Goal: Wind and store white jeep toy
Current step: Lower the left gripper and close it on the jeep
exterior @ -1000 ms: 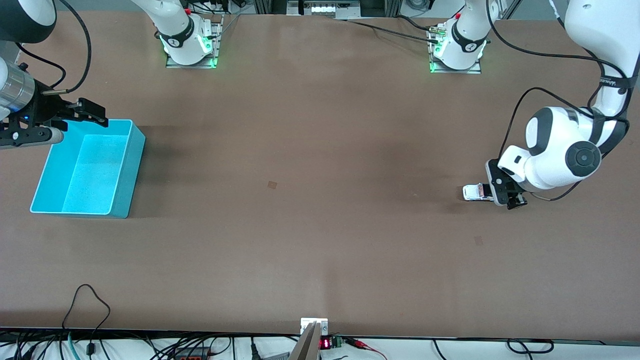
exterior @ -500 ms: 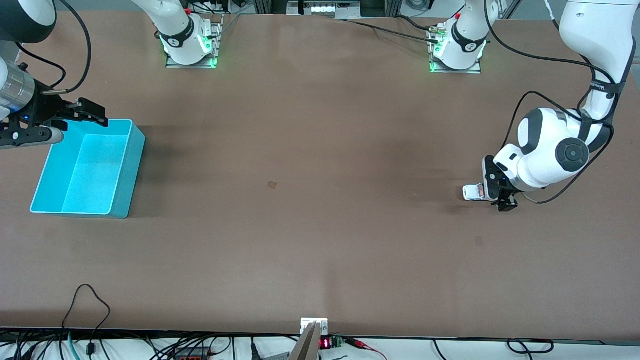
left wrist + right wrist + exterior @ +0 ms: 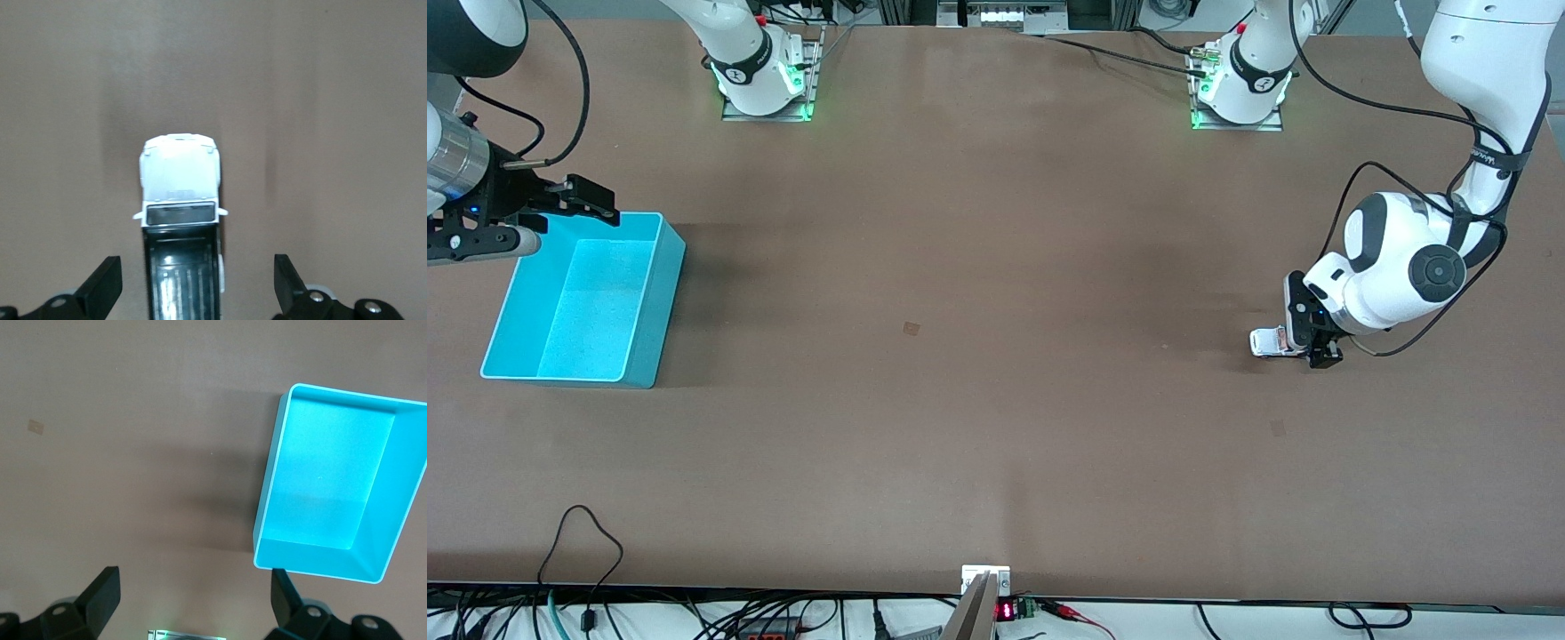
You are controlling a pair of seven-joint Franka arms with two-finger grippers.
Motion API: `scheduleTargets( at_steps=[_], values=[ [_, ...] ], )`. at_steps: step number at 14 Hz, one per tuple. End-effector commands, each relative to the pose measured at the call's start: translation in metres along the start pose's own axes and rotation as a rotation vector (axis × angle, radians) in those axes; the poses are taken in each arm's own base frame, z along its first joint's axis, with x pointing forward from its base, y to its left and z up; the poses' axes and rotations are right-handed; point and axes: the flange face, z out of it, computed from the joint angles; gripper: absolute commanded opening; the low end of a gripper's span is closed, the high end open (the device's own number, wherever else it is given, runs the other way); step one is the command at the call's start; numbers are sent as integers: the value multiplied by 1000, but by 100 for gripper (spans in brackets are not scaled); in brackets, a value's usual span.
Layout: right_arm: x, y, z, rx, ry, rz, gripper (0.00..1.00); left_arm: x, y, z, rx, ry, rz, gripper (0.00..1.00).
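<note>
The fingers of my left gripper are still above the white jeep toy's black roof panel, so my left gripper goes down before closing on the jeep.
The white jeep toy (image 3: 1266,342) stands on the table near the left arm's end; in the left wrist view its white hood and black roof panel (image 3: 180,220) lie between the fingers. My left gripper (image 3: 1303,345) is low over the jeep's rear, open, with a finger (image 3: 100,288) on each side and a gap to the toy on both sides. My right gripper (image 3: 560,200) is open and empty, held over the turquoise bin's (image 3: 649,307) edge nearest the right arm's base. The bin (image 3: 267,513) is empty.
Bare brown table lies between the jeep and the bin. A small square mark (image 3: 911,329) is on the table's middle. Cables run along the table's edge nearest the front camera.
My left gripper has shifted slightly toward the jeep and come lower around its rear. The jeep, the bin and the right arm have not moved.
</note>
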Motion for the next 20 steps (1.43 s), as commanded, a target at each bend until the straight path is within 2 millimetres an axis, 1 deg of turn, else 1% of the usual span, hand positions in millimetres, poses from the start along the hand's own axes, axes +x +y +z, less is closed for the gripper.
scheduleTargets(
  at_steps=[1, 7, 9, 14, 17, 20],
  values=[
    [0, 3, -2, -10, -7, 4, 100, -1, 1, -1, 15, -8, 29, 100],
    [0, 3, -2, -10, -7, 4, 100, -6, 1, 13, 38, 1, 21, 100],
    [0, 3, -2, -10, -8, 2, 100, -10, 2, 15, 38, 3, 13, 100],
    [0, 3, -2, -10, -8, 4, 100, -10, 1, 15, 41, -36, 65, 100],
    [0, 2, -2, -8, -8, 4, 100, -9, 3, 25, 25, -30, 65, 100],
    [0, 3, -2, -10, -8, 4, 100, -10, 2, 27, 42, -27, 63, 100]
  ],
)
